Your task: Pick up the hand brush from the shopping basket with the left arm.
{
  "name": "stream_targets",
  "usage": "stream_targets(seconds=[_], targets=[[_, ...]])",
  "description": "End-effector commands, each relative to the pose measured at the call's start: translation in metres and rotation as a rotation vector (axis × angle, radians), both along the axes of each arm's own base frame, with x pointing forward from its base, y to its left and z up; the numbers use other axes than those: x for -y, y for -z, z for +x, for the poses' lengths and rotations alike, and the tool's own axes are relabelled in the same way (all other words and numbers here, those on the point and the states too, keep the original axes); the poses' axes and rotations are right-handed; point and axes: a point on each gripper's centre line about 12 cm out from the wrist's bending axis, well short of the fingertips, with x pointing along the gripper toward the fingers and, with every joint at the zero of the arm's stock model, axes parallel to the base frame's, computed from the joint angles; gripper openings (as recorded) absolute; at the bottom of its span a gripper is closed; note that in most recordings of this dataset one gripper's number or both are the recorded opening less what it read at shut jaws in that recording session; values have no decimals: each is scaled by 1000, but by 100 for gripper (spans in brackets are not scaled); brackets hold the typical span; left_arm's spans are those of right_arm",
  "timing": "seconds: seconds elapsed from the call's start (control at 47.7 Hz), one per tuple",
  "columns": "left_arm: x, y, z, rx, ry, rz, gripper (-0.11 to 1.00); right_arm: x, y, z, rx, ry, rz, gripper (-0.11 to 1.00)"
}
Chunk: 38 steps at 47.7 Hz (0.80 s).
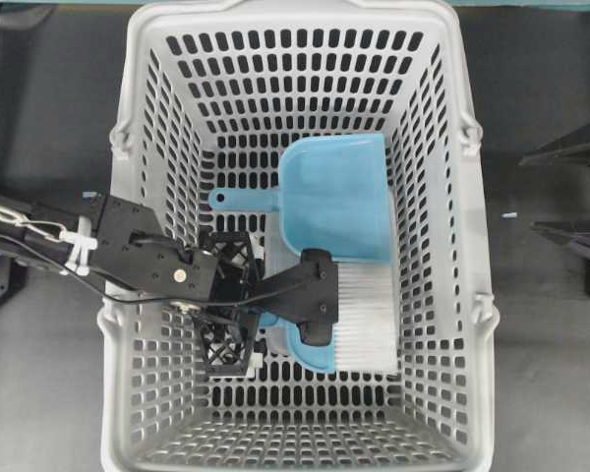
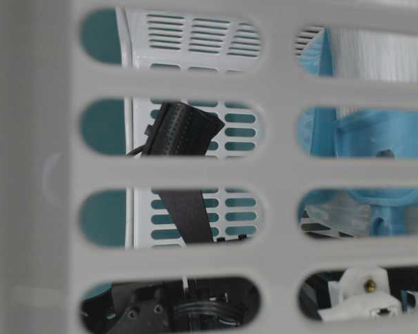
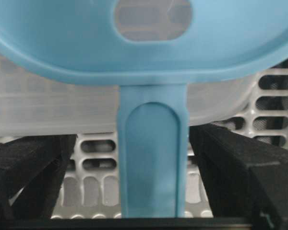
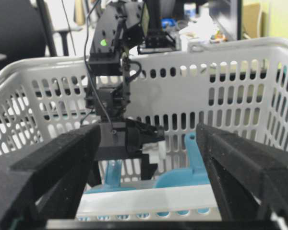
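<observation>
My left gripper should close around the teal handle [image 3: 152,158], catching the brush.
The hand brush [image 1: 364,315] lies on a clear plastic container in the shopping basket [image 1: 138,59], its white bristles toward the right wall and its teal handle pointing left. My left gripper [image 1: 256,310] reaches down into the basket from the left and stands open. In the left wrist view the brush handle [image 3: 151,163] runs straight between the two black fingers [image 3: 230,167], with a gap on the left side. The right wrist view shows the left arm [image 4: 108,52] coming down over the teal handle [image 4: 113,172]. My right gripper [image 4: 149,132] is open and holds nothing.
A teal dustpan [image 1: 339,197] lies just behind the brush, its handle pointing left and its front edge over the bristles. The basket's slotted walls [image 2: 195,174] close in on all sides. The black fingers of my right gripper show above the table's right edge.
</observation>
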Motion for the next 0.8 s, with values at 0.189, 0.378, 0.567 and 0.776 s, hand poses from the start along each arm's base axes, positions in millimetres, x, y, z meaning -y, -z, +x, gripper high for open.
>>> stream_targets(seconds=[0.189,0.378,0.567,0.776], targets=[[2,-5,1,23,11,-1,71,0,-1,1,6,-1,5,77],[7,-10,0,35,23,-3,21,-1,-1,1,3,-2,6,77],[9,-15,0,43,28,-5,23,-1,1,1,0,-2,6,77],[12,-49,-1,112,36,-18,23,-1,3,1,-6,-3,4,77]])
